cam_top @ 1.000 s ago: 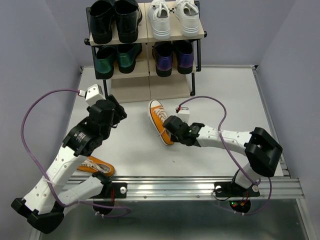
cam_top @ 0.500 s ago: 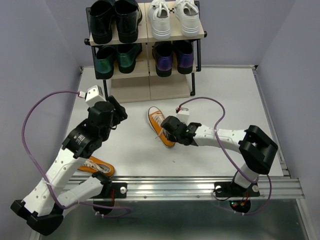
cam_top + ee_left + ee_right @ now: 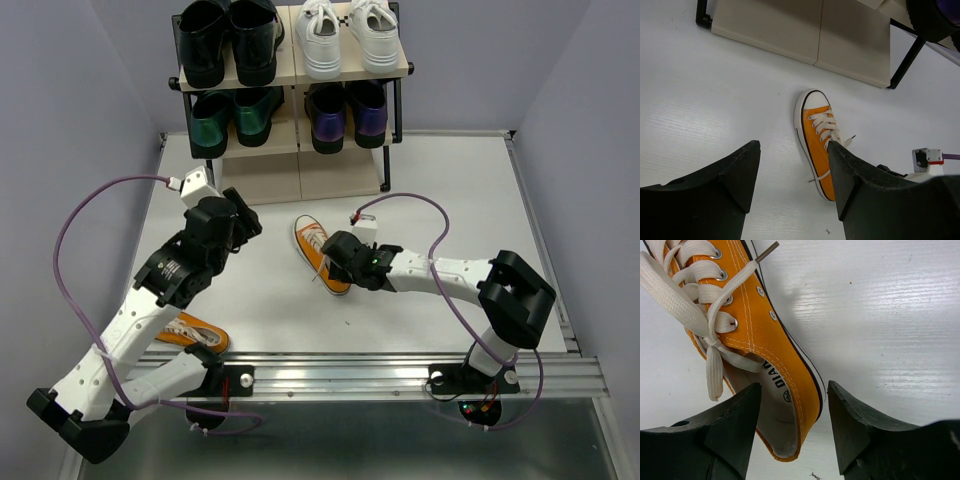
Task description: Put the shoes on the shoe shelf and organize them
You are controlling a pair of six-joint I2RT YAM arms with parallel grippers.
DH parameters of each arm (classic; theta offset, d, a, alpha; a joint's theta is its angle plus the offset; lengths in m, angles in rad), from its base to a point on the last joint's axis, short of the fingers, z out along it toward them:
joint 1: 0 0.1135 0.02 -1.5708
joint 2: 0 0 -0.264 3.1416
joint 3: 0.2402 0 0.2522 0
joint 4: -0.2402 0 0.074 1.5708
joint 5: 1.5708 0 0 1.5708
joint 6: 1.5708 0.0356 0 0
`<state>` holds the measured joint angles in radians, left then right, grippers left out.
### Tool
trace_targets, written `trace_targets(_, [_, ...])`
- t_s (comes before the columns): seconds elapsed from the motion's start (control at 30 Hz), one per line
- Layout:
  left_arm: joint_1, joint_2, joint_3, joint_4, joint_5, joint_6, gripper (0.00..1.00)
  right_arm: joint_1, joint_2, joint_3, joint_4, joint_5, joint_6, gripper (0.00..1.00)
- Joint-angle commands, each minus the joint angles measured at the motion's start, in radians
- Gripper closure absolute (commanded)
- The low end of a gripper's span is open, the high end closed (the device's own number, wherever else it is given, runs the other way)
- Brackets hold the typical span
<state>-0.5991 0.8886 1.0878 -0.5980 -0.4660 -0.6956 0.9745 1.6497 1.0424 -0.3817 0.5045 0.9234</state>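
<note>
I should close my right gripper on the sneaker in front of the shelf, as one finger reaches inside the sneaker's opening and the other is beside its heel's outer side (image 3: 339,286) (image 3: 805,401).
One orange sneaker (image 3: 316,248) lies on the table in front of the shoe shelf (image 3: 300,176), toe toward the shelf. My right gripper (image 3: 333,266) stands open over its heel; in the right wrist view the gripper (image 3: 792,392) straddles the sneaker's (image 3: 765,335) heel wall without pinching it. The other orange sneaker (image 3: 190,332) lies near the left arm's base. My left gripper (image 3: 246,222) hovers open and empty above the table; its wrist view shows the gripper (image 3: 792,150) looking at the sneaker (image 3: 817,142) and the shelf's bottom board (image 3: 805,30). White sneakers (image 3: 347,38) and purple loafers (image 3: 348,113) sit on the shelf.
A shiny black pair (image 3: 228,42) fills the top left of the shelf and a metallic green pair (image 3: 232,118) sits below it. The shelf's bottom tier shows bare beige board. The table's raised edge (image 3: 540,240) runs down the right side.
My right gripper has opened and let go of the orange sneaker's heel after shifting the shoe slightly toward the front, away from the shelf. The left arm has shifted a little toward the shelf.
</note>
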Motion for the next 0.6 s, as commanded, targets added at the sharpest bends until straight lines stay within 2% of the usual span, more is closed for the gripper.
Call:
trace_targets(0.0, [0.005,0.001,0.006,0.04,-0.002,0.016,0.33,-0.005,-0.031,0.036,0.03,0.017,-0.02,0.38])
trace_targets(0.4, [0.005,0.02,0.001,0.038,0.003,-0.002,0.33,-0.005,-0.039,0.015,0.033,-0.001,-0.064,0.37])
trace_targets(0.53, [0.005,0.023,-0.006,0.038,-0.002,-0.001,0.33,-0.005,-0.024,0.001,0.041,-0.026,-0.064,0.45])
trace_targets(0.57, [0.005,0.024,-0.008,0.038,-0.005,0.001,0.33,-0.005,-0.019,-0.002,0.043,-0.03,-0.064,0.51])
